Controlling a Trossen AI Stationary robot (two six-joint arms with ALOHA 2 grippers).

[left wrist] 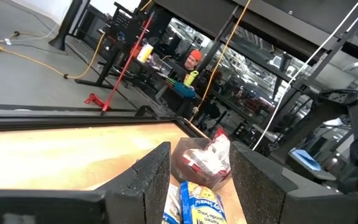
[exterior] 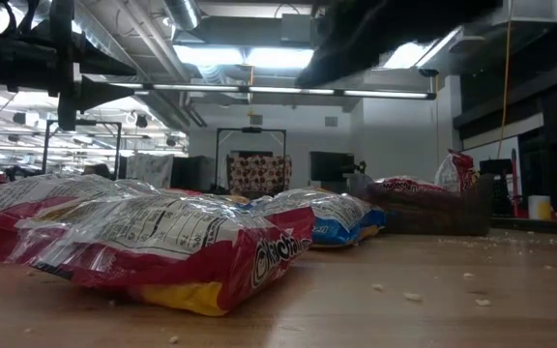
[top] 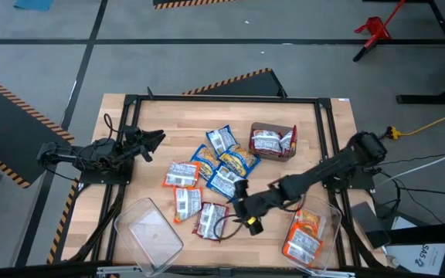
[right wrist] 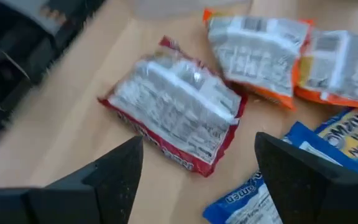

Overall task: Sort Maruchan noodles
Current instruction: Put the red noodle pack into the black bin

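Note:
The red packet needs to go into the brown box [top: 273, 142], so my right gripper should next grab the packet by its white-labelled body [top: 210, 220].
Several Maruchan noodle packets lie flat in the middle of the table: blue ones [top: 238, 161], orange ones [top: 182, 174] and a red one [top: 209, 220]. My right gripper [top: 236, 207] hangs open above the table just right of the red packet [right wrist: 176, 118]. In its wrist view the fingers [right wrist: 114, 177] stand apart over bare wood with the packet beyond them, touching nothing. My left gripper [top: 151, 139] waits open at the table's left, raised, pointing toward the brown box [left wrist: 201, 162]. Orange packets [top: 304, 235] lie in the right clear bin.
A brown cardboard box [top: 273, 143] with red packets in it stands at the back right of the pile. A clear bin [top: 149, 232] sits at the near left with nothing in it, and another clear bin [top: 331, 220] at the near right. A black frame [top: 222, 98] borders the table.

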